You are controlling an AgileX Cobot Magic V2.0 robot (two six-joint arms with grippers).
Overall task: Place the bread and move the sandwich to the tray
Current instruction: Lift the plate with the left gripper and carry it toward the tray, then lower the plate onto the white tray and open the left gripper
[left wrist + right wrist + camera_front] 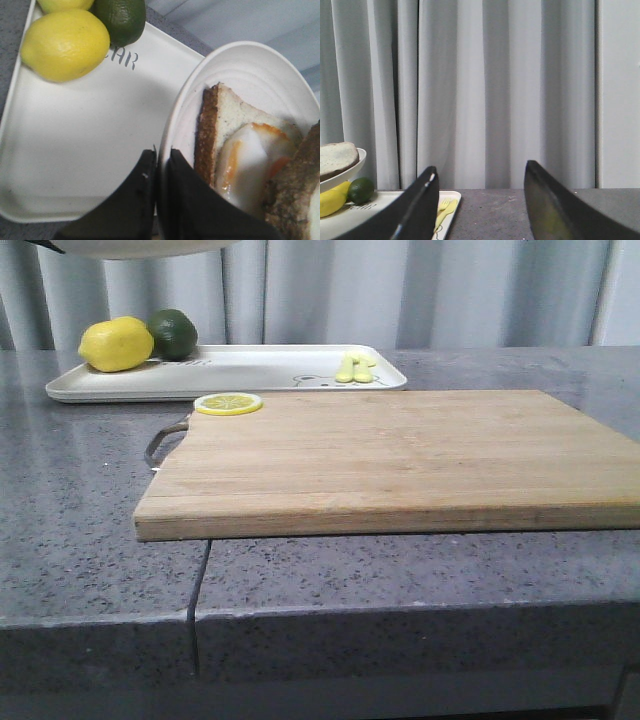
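Note:
The dish's bottom [150, 248] is high above the white tray [260, 365] in the front view. My left gripper should lower the dish before it opens.
My left gripper [161, 152] is shut on the rim of the round white dish [240, 50] and holds it in the air above the white tray [90, 150]. The sandwich lies in the dish: a brown-crusted slice [225, 115] under the fried egg [250, 155], and the bread [292, 195] lies over the egg. In the front view only the dish's underside [150, 248] shows, above the tray [260, 365]. My right gripper [481, 170] is open and empty, held over the counter. The dish [350, 175] with the bread [335, 157] shows at the edge of the right wrist view.
Two lemons [115, 343], an avocado [173, 332] and yellow cutlery [356, 368] lie on the tray. A wooden cutting board [400, 460] with a lemon slice [228, 403] lies on the grey counter [70, 530] in front of the tray. A curtain hangs behind.

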